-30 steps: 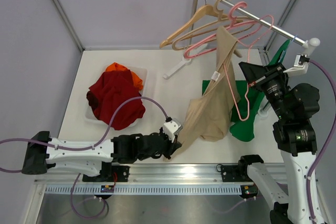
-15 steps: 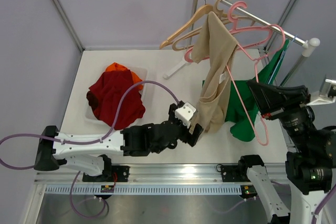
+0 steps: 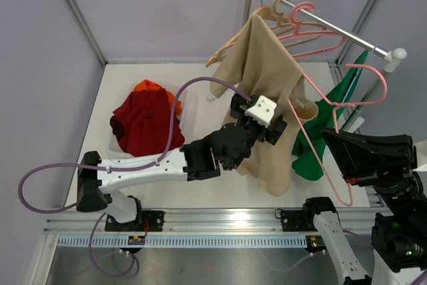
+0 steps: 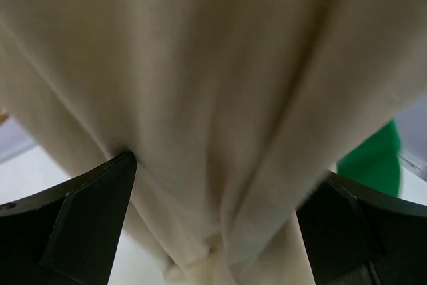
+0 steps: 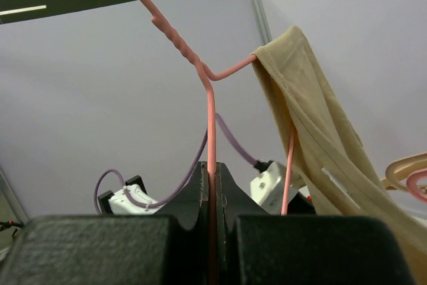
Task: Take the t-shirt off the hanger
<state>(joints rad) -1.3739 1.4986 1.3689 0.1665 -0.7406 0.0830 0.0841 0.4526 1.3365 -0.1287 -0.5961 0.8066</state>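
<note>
The left gripper grabs the beige t-shirt by its middle folds next, to slide it off the hanger.
The beige t-shirt [image 3: 267,71] hangs in long folds from a pink wire hanger [image 5: 211,118], with its collar looped over the hanger's arm. My right gripper [image 5: 212,175] is shut on the hanger's wire and holds it high at the right. The t-shirt's collar [image 5: 300,91] shows to the right of that wire. My left gripper [image 3: 267,121] is pressed against the middle of the shirt. In the left wrist view its fingers [image 4: 87,225] stand wide open, with a fold of the t-shirt [image 4: 213,65] between them and ungripped.
A white tray [image 3: 183,95] at the left holds red and orange clothes [image 3: 143,125]. A green garment [image 3: 320,145] hangs from the rail of the clothes rack. The clothes rack [image 3: 347,31] at the back right carries wooden and pink hangers [image 3: 293,21].
My left gripper let go of the shirt's lower edge, opened, and rose to the shirt's middle. My right arm pulled the hanger up and to the right, so the shirt hangs full length.
</note>
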